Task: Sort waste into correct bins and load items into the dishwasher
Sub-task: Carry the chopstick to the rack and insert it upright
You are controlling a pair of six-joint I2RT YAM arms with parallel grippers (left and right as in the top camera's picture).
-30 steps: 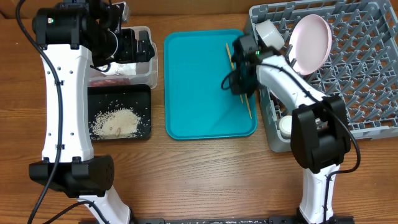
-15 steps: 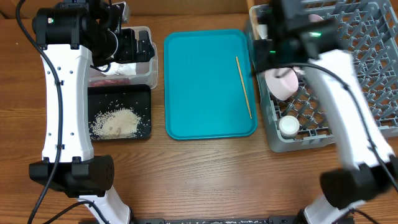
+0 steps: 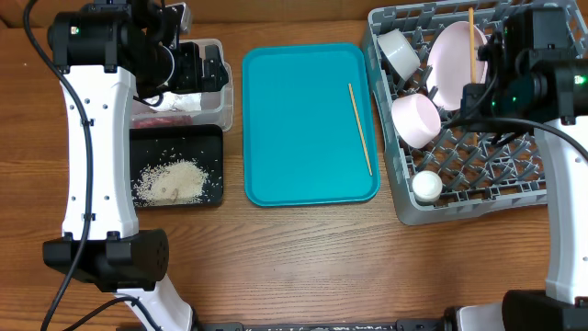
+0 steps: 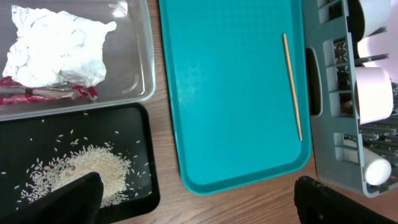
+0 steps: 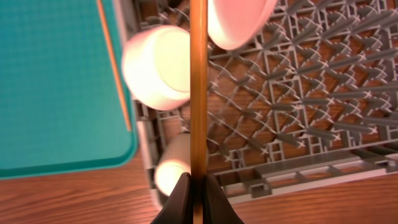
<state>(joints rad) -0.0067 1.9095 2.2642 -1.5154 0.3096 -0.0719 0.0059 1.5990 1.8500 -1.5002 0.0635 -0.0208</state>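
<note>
The chopstick is across the pink plate, high above the rack [image 3: 514, 175], and would drop from high up if the robot opened now. The right gripper needs to first lower the chopstick.
My right gripper [image 5: 199, 186] is shut on a wooden chopstick [image 5: 199, 93] and holds it above the grey dish rack [image 3: 514, 175]; from overhead the gripper [image 3: 480, 90] is beside the pink plate [image 3: 457, 60]. A white bowl, a pink plate and a small cup [image 3: 425, 187] sit in the rack. The second chopstick [image 3: 360, 129] lies on the teal tray [image 3: 303, 119]. My left gripper [image 4: 199, 202] is open and empty, high above the clear tub [image 4: 146, 62], which holds the foil [image 4: 53, 46] and red scrap [image 4: 43, 93]. Rice [image 4: 81, 171] lies in the black tray [image 4: 143, 155].
The teal tray lies between the bins on the left and the rack on the right. Bare wooden table [image 3: 303, 267] runs along the front. The rack's right half [image 5: 311, 93] shows only pegs and grid floor.
My right arm has swung from the teal tray to over the rack, carrying one chopstick. The other chopstick stays on the tray. The left arm has not moved.
</note>
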